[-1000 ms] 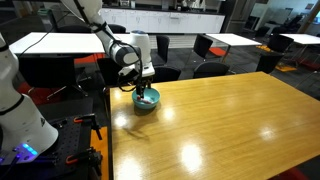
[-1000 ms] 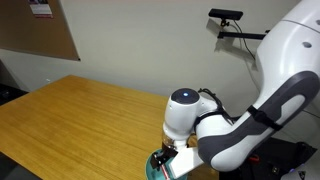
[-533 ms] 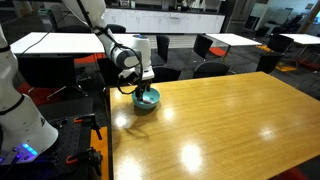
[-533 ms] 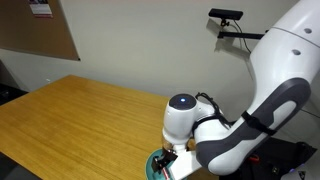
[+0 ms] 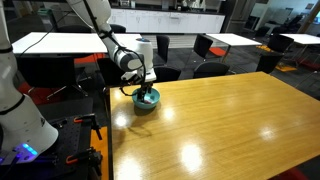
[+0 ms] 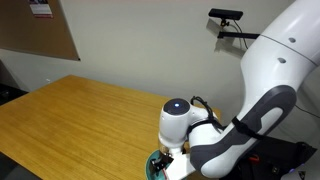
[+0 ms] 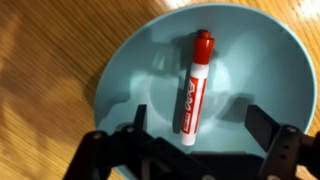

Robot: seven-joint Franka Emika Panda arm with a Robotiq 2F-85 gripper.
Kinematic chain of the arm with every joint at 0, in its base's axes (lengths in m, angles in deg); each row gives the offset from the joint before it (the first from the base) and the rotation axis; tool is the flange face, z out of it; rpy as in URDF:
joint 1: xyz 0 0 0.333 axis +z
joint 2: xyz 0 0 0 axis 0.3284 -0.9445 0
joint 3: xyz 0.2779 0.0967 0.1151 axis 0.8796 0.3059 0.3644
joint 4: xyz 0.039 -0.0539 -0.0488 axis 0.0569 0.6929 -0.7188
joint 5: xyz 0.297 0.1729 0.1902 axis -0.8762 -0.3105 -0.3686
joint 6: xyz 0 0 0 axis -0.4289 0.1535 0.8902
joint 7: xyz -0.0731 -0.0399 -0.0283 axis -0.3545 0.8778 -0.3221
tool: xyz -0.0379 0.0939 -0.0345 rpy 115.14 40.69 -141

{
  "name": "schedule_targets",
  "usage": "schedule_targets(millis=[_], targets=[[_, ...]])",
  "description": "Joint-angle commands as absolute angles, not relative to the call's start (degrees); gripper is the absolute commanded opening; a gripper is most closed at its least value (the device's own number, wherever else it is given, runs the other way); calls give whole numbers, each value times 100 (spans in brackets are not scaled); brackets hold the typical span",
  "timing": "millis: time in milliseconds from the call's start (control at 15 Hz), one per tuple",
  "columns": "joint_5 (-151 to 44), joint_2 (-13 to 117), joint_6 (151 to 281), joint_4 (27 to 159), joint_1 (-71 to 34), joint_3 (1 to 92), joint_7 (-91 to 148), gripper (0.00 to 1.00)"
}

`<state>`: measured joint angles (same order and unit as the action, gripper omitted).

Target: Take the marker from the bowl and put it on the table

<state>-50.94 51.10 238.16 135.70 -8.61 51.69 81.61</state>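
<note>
My gripper has its fingers above the marker in the wrist view, so it needs to go lower before it closes on the marker.
The red marker (image 7: 194, 82) lies flat inside the teal-blue bowl (image 7: 130, 60), its cap end pointing away from me. In the wrist view my gripper (image 7: 198, 125) is open, its two dark fingers (image 7: 262, 125) straddling the marker's near end just above it, not touching. The bowl (image 5: 146, 100) sits near the left edge of the yellowish-brown wooden table (image 5: 230, 125). In both exterior views the gripper (image 5: 146, 88) hangs straight down into the bowl. In the close exterior view part of the bowl's inside (image 6: 153, 168) shows under the wrist; a bit of the marker is visible there.
White-topped tables (image 5: 50, 42) and black chairs (image 5: 210, 48) stand beyond the wooden table. The table's dark left edge (image 5: 108, 140) runs close to the bowl. A wall camera mount (image 6: 228, 18) sits behind the arm.
The arm has sunk a little lower over the bowl and the wrist has turned slightly. The marker and bowl have not moved.
</note>
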Motion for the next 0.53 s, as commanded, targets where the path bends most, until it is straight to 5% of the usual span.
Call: schedule_targets(millis=[0, 467], targets=[[-5183, 4906, 23884, 13371, -688, 5002, 8244, 100], [-5219, 4673, 23829, 13172, -607, 4899, 8224, 96]])
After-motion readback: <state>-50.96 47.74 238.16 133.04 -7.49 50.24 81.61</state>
